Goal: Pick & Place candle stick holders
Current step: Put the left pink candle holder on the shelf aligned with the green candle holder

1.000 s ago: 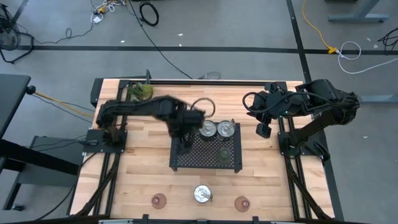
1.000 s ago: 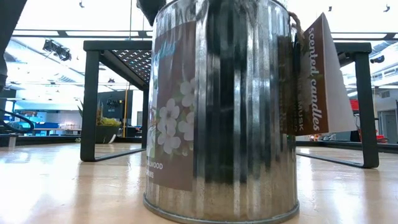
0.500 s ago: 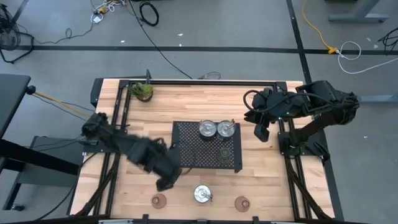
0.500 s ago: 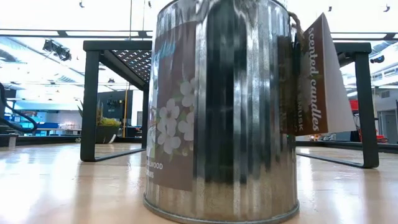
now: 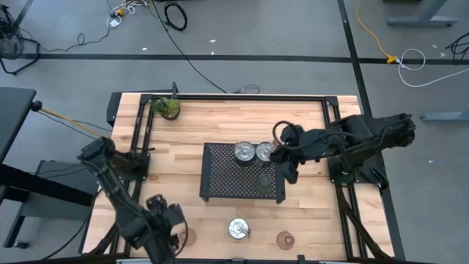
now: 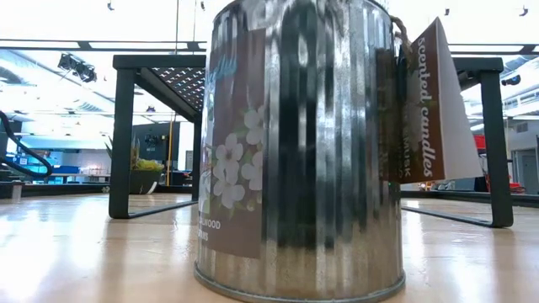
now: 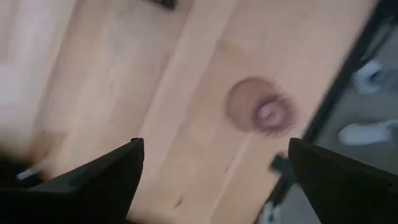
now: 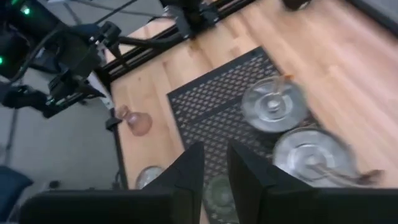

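Next, my left gripper picks up the reddish-brown glass holder by its beaded rim [image 7: 274, 116] to get it onto the black mesh tray.
Two silver cups [image 5: 244, 152] [image 5: 264, 152] and the olive-green glass holder [image 5: 264, 180] stand on the black mesh tray [image 5: 220, 183]. A third silver cup [image 5: 238, 229] stands on the table near the front edge, with a reddish-brown glass holder on either side [image 5: 187, 236] [image 5: 284, 238]. My left gripper [image 5: 174, 229] is open and empty just left of the left reddish holder [image 7: 260, 111]. My right gripper [image 5: 288, 174] hangs over the tray's right edge, its fingers close together and holding nothing. In the low view the front silver cup [image 6: 299, 151] fills the picture.
A small green plant [image 5: 167, 108] stands at the far left corner. The tray stands on legs [image 6: 122, 139] above the table. The front silver cup carries a paper tag [image 6: 434, 101]. Bare wood lies left and right of the tray.
My left gripper has swung from the tray's far left corner toward the table's near edge and now hangs beside the left reddish holder. My right gripper has moved toward the table's left, from beyond the tray's right side to over its right edge. No holder has moved.
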